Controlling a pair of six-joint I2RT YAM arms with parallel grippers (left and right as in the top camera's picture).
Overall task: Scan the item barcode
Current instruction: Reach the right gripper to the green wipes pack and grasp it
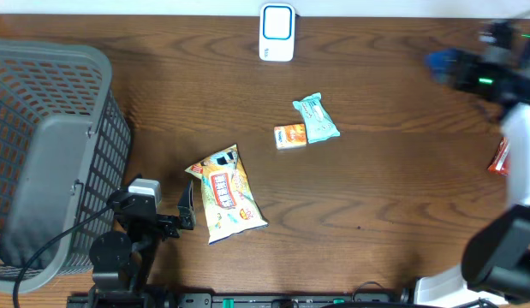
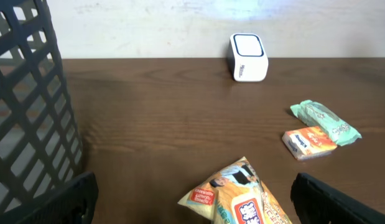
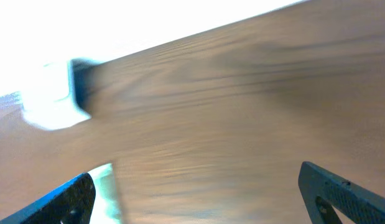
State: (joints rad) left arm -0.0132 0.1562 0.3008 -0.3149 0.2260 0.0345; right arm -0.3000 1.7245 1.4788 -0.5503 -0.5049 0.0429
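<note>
The right gripper grips the green packet by its long sides next, which leaves its broad sides exposed to scan the item barcode.
The white barcode scanner (image 1: 276,32) stands at the table's far middle edge, and the left wrist view shows the scanner (image 2: 248,57) upright. Three items lie on the wood: a yellow snack bag (image 1: 226,195), a small orange box (image 1: 289,136) and a green packet (image 1: 317,118) touching it. My left gripper (image 1: 177,214) is open just left of the bag, whose top corner (image 2: 232,190) lies beyond the fingers (image 2: 61,202). My right gripper (image 1: 457,68) is blurred at the far right, above the table. Its view is smeared, with the gripper (image 3: 204,199) open and empty.
A grey slatted basket (image 1: 50,154) fills the left side, close beside my left arm. A red packet (image 1: 500,158) shows at the right edge, partly hidden by the right arm. The scanner (image 3: 52,99) is a white blur in the right wrist view.
</note>
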